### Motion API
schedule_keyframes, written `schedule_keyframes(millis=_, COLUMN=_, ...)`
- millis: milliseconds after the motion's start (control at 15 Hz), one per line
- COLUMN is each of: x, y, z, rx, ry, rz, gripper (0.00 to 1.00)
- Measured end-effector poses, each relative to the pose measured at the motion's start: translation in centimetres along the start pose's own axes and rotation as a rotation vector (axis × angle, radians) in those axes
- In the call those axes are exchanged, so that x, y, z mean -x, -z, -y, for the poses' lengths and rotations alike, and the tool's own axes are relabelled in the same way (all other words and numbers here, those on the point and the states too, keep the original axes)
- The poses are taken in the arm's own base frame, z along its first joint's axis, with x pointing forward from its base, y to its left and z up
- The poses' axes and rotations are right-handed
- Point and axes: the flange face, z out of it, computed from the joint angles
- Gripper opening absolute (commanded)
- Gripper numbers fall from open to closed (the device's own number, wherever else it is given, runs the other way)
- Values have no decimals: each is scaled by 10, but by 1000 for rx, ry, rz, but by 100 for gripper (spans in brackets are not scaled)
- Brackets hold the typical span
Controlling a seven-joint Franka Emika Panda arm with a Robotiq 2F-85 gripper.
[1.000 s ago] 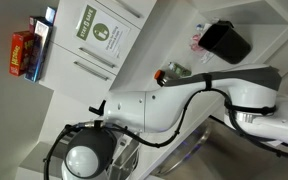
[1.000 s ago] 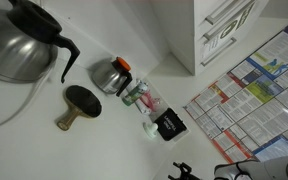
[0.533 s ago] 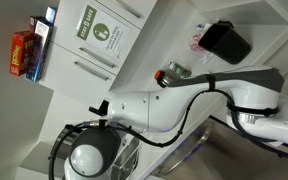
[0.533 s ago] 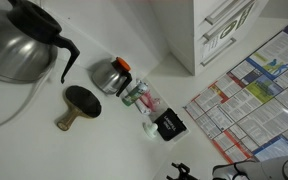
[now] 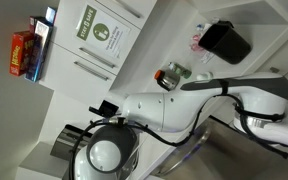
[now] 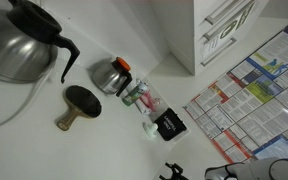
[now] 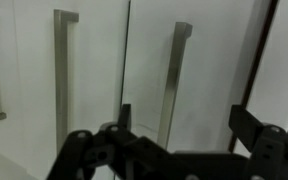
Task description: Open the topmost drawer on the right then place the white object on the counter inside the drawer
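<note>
The topmost drawer needs to open. My gripper should next grab the slim silver bar handle (image 7: pixel 174 80) across its narrow width, with one finger along each long side.
In the wrist view my gripper (image 7: pixel 184 125) is open and empty, close in front of flat white drawer fronts. A slim silver bar handle (image 7: pixel 174 80) of one drawer (image 7: pixel 209 70) lies between the two black fingers, untouched; that drawer is shut. The gripper also shows in exterior view 2 (image 5: pixel 105 107) (image 6: pixel 172 172). On the white counter (image 6: pixel 44 150) a small pale white object (image 6: pixel 149 127) lies next to a black box (image 6: pixel 168 125); it is too small to make out well.
A small green object and the black box (image 5: pixel 227 41) stand on the counter behind my arm. A steel kettle (image 6: pixel 14 45), a coffee pot (image 6: pixel 109 74) and a black paddle with a brown handle are further along. Neighbouring drawer handles (image 7: pixel 62 70) are alike.
My arm has moved a little: its round joint has shifted in exterior view 1, and the gripper has shifted slightly left in exterior view 2. The counter objects have not moved.
</note>
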Motion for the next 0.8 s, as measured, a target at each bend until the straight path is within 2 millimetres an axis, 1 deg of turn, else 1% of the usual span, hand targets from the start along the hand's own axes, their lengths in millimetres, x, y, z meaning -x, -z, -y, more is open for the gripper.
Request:
schedule_keyframes(millis=267, x=2, y=-10, z=-8, rx=-86, ry=0, rz=8, gripper=100)
schedule_keyframes(millis=400, x=5, y=-12, z=-13, rx=-84, ry=-6, rz=13, gripper=100)
schedule_keyframes(millis=800, x=6, y=-14, z=-13, rx=-85, ry=-9, rz=11, gripper=100)
